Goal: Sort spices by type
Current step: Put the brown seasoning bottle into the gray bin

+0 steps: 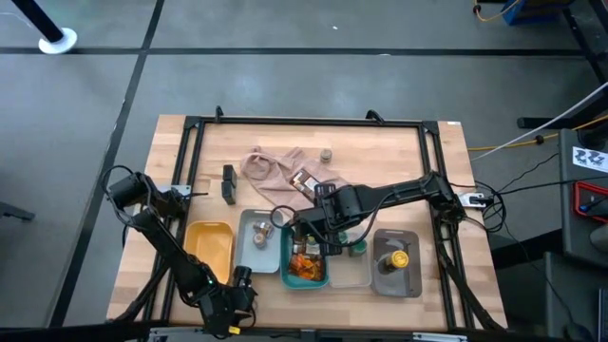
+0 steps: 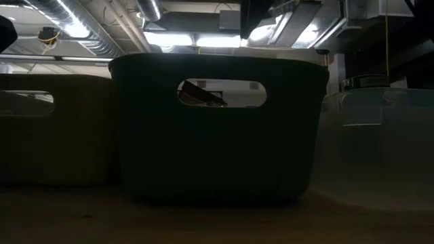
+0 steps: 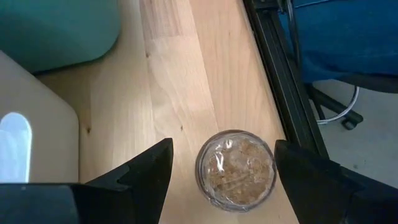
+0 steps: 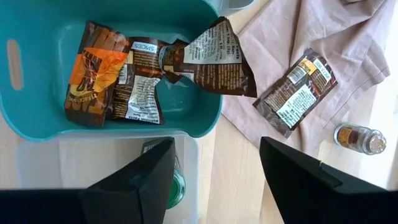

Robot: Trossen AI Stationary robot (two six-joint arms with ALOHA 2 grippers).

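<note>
Next, my left gripper picks up the spice jar by its round sides to sort the jar into the grey tray.
A small round jar (image 3: 236, 169) with tan spice showing through its top stands on the wood near the table's near edge. My left gripper (image 3: 221, 171) (image 1: 239, 285) is open, one finger on each side of the jar, and I see no touch. My right gripper (image 4: 214, 180) (image 1: 318, 233) hangs open and empty above the teal tray (image 4: 37, 112), which holds several orange-brown packets (image 4: 118, 74). One packet (image 4: 217, 56) leans out over the tray's rim. Another packet (image 4: 295, 93) lies on the beige-pink cloth (image 4: 348, 37). A jar (image 4: 359, 138) stands on the table beside the cloth.
The yellow (image 1: 211, 249), grey (image 1: 245, 228), teal (image 1: 285, 275), clear (image 1: 353, 275) and dark grey (image 1: 399, 283) trays stand in a row near the near edge. A green-lidded jar (image 4: 176, 186) sits in the clear tray. A black block (image 1: 228, 185) lies left of the cloth. A black frame rail (image 3: 280, 81) runs close by the left gripper.
</note>
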